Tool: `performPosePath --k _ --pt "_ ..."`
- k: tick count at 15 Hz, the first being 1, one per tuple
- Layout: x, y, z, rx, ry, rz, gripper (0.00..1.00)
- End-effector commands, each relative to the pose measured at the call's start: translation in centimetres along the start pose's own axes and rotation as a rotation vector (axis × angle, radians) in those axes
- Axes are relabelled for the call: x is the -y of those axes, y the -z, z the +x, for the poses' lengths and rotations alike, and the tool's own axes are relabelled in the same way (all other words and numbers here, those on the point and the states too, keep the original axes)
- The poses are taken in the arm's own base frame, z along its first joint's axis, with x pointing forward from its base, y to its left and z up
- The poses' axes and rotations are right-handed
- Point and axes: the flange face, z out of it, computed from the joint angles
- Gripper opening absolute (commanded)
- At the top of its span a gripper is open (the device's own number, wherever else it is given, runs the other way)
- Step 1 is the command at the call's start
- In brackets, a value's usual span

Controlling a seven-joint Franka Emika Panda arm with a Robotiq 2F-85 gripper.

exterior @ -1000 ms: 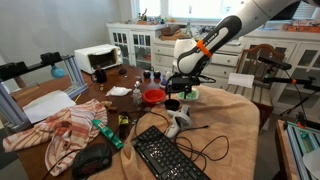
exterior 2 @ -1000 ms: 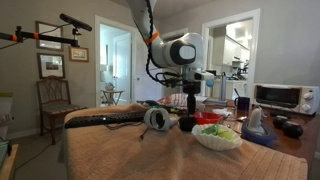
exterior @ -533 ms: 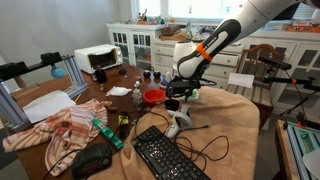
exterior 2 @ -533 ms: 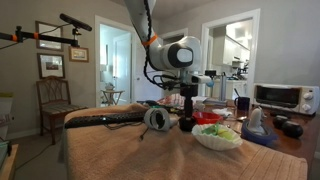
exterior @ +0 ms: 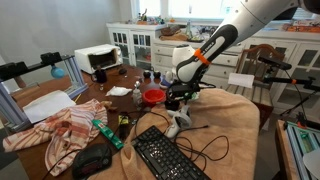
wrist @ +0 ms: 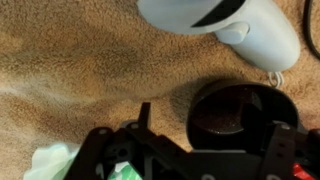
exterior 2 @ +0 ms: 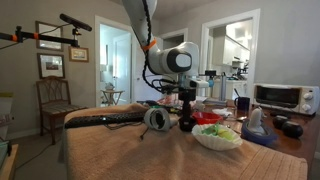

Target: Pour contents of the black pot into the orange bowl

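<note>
I will grab the black pot's side at the rim from above next. That leaves the pot's opening open to pour into the red bowl.
The black pot [wrist: 238, 112] stands upright on the tan cloth, dark inside; it also shows in both exterior views [exterior: 172, 105] [exterior 2: 186, 124]. The red bowl [exterior: 153, 97] sits just beside it, and shows as a red rim in the wrist view [exterior 2: 207, 117]. My gripper [wrist: 215, 128] hangs right above the pot, open. One finger stands clear of the pot's side and the other is over its opening. It holds nothing. It also shows in both exterior views [exterior: 180, 95] [exterior 2: 185, 102].
A white controller [wrist: 220, 25] with a cable lies close to the pot. A white bowl of greens [exterior 2: 218, 136] sits beside the red bowl. A black keyboard [exterior: 165, 156], crumpled cloths [exterior: 55, 130] and small bottles [exterior: 136, 95] crowd the table.
The arm has come down slightly toward the black pot. The pot and the bowls have not moved.
</note>
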Motion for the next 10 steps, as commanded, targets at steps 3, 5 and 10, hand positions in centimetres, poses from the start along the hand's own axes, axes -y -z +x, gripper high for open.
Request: performPosePath --k 3,5,10 --pt "0.34 -0.15 0.67 -0.013 0.000 -0.008 0.58" --pt "0.48 -0.36 0.57 -0.007 0.007 -0.006 0.42" --pt "0.62 -0.74 0.34 -0.002 0.019 -0.011 0.03"
